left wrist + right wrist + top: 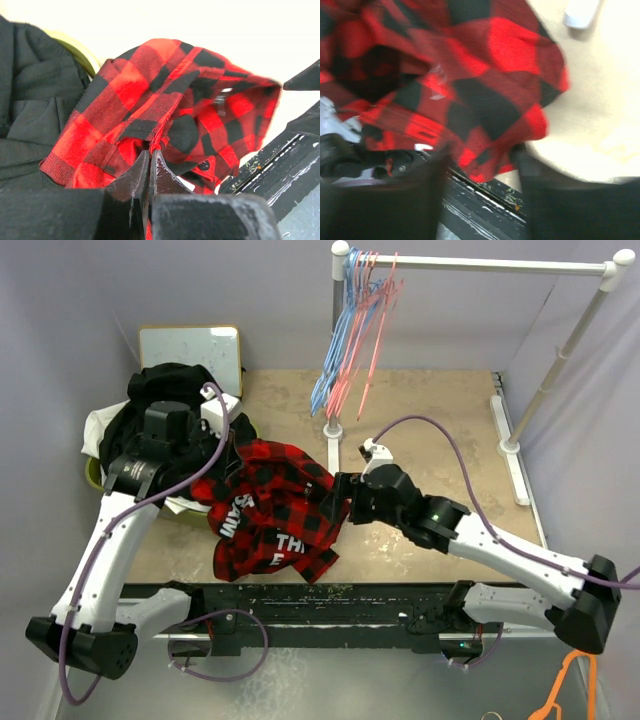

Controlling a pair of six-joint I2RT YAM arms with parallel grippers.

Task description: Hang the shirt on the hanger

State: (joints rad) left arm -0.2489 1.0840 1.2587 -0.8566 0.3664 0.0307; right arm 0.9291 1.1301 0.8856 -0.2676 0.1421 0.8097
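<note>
The opposite end of the pale-pink hanger will stay free to go into the shirt (275, 505). My right gripper should next grab the hanger by an outer end.
The red-and-black check shirt (275, 505) with white letters hangs bunched at the table's front, left of centre. My left gripper (232, 455) is shut on a fold of the shirt (165, 95); in the left wrist view its fingertips (150, 154) pinch red fabric. My right gripper (340, 502) is at the shirt's right edge. In the blurred right wrist view it (480, 160) is open, with the hem of the shirt (470, 75) hanging between its fingers. The pale-pink hangers hang on the rack rod at the back, apart from both grippers.
Light-blue hangers (340, 340) hang beside the pink ones on the white rack (480, 265), whose base (333, 428) stands mid-table. A black garment (165, 390) fills a yellow-green basket (92, 472) at left. A white board (190, 345) lies behind it. An orange hanger (570, 680) lies bottom right.
</note>
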